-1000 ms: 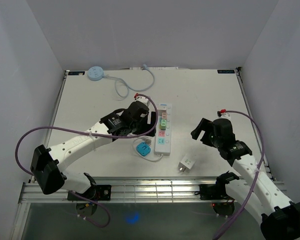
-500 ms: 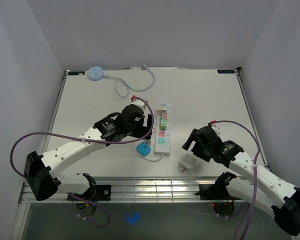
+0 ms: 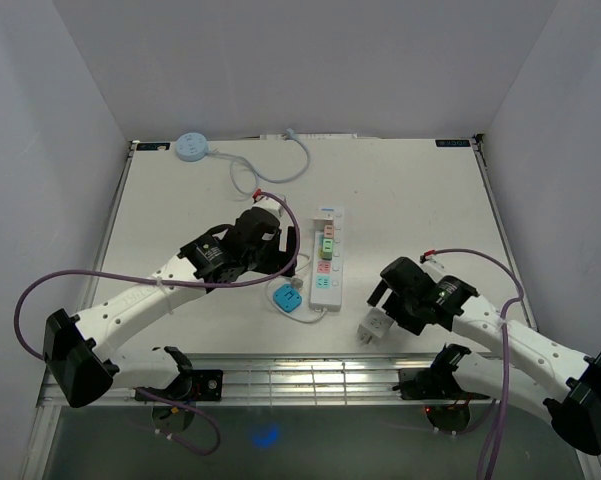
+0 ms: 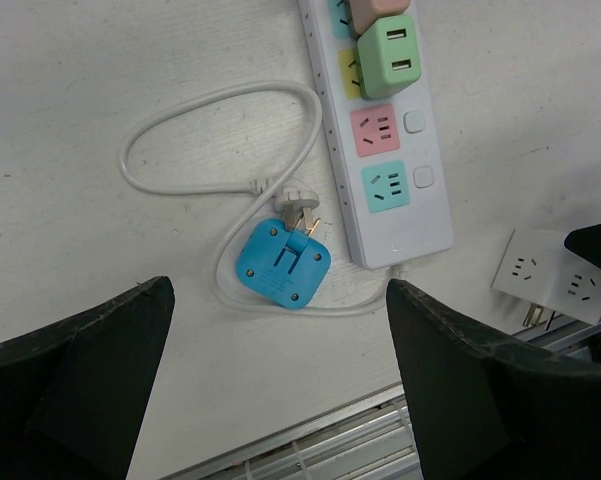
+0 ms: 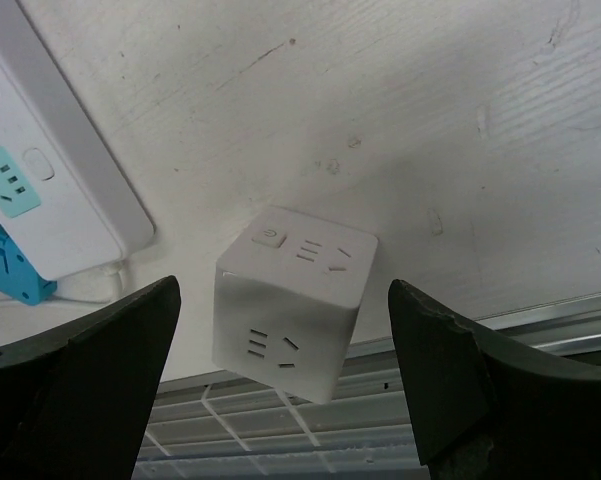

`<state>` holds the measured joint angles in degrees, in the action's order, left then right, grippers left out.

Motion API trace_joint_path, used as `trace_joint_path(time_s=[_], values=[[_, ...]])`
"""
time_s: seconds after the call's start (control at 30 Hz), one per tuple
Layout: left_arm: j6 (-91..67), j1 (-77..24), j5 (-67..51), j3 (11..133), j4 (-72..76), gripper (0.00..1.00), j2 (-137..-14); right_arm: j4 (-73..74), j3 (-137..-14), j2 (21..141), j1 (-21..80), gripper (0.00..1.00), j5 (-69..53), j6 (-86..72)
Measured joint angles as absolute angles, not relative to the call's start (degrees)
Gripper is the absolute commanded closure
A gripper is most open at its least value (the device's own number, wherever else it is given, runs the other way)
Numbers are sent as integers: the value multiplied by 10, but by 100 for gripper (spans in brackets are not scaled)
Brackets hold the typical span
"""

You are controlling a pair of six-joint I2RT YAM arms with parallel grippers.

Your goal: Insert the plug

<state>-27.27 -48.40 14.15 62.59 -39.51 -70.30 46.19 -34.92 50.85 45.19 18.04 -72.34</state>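
My right gripper's fingers are on either side of the cube but still too high, so I would miss if I closed now. My right gripper should move about 2 cm down and about 1 cm to the left before it closes on the cube.
A white power strip lies mid-table, with green and pink adapters in its upper sockets. A blue adapter lies left of the strip's near end, beside the strip's white cord and its white plug, prong side up in the left wrist view. A white cube adapter lies near the front edge. My left gripper is open and empty above the blue adapter. My right gripper is open, its fingers standing either side of the cube without touching it.
A round light-blue device with a white cable sits at the back left. Aluminium rails run along the table's front edge, just in front of the cube. White walls close in the table on three sides.
My right arm has swung left and down toward the front edge, bringing its open gripper over the white cube. My left gripper has drawn back slightly to the left.
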Motion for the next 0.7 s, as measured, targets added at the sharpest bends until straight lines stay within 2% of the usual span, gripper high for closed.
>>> trace_joint_path(time_s=[0.17, 0.37, 0.5, 0.63, 0.67, 0.7], values=[[-273, -483, 139, 626, -396, 2, -705, 483, -362, 542, 461, 11, 179, -741], [-273, -482, 131, 626, -396, 2, -710, 465, -346, 536, 466, 1, 179, -755], [-272, -481, 122, 626, -394, 2, -711, 453, -331, 539, 466, 0, 179, -760], [-266, -481, 101, 621, -381, 2, -710, 439, -329, 552, 466, 17, 180, -761], [-264, -481, 96, 618, -376, 2, -710, 435, -329, 555, 466, 25, 181, -761], [-263, -481, 92, 615, -373, 2, -710, 432, -329, 559, 466, 27, 181, -760]])
